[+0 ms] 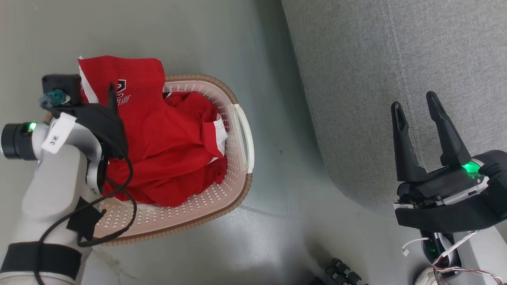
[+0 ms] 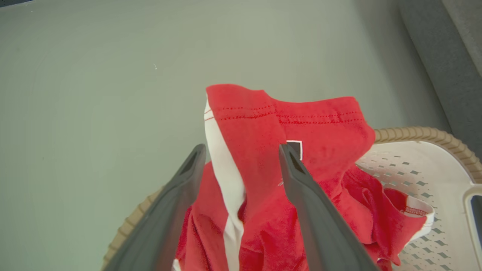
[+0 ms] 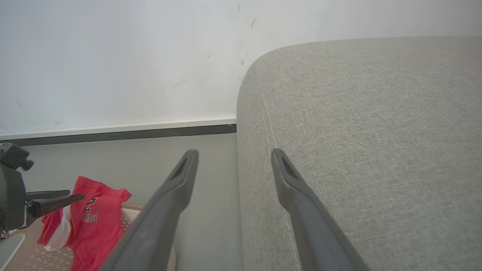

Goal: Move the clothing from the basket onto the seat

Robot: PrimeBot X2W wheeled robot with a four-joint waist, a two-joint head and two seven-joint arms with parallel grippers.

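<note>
The red jersey's white-edged fold (image 2: 246,174) stands up over the basket rim (image 2: 414,132), while the rest lies loose in a heap. I will grab that fold next with my left gripper.
Red clothing (image 1: 166,146) with white trim is heaped in the cream basket (image 1: 241,130), which stands on the floor. One jersey with dark lettering rises over the basket's far rim (image 2: 414,132). My left gripper (image 1: 113,97) hovers over the left part of the heap. Its fingers stand open on either side of a red and white fold (image 2: 241,124) without closing on it. The grey seat (image 1: 396,59) fills the right side. My right gripper (image 1: 414,103) is open over its near corner, with nothing between its fingers. The right wrist view shows the seat (image 3: 357,131), the clothing (image 3: 94,222) and the left gripper (image 3: 56,198).
Grey-green floor (image 1: 285,158) separates the basket from the seat. A white wall and dark skirting (image 3: 150,130) stand behind them. Black ribbed parts (image 1: 342,273) and loose wires (image 1: 451,253) lie at the bottom of the head view.
</note>
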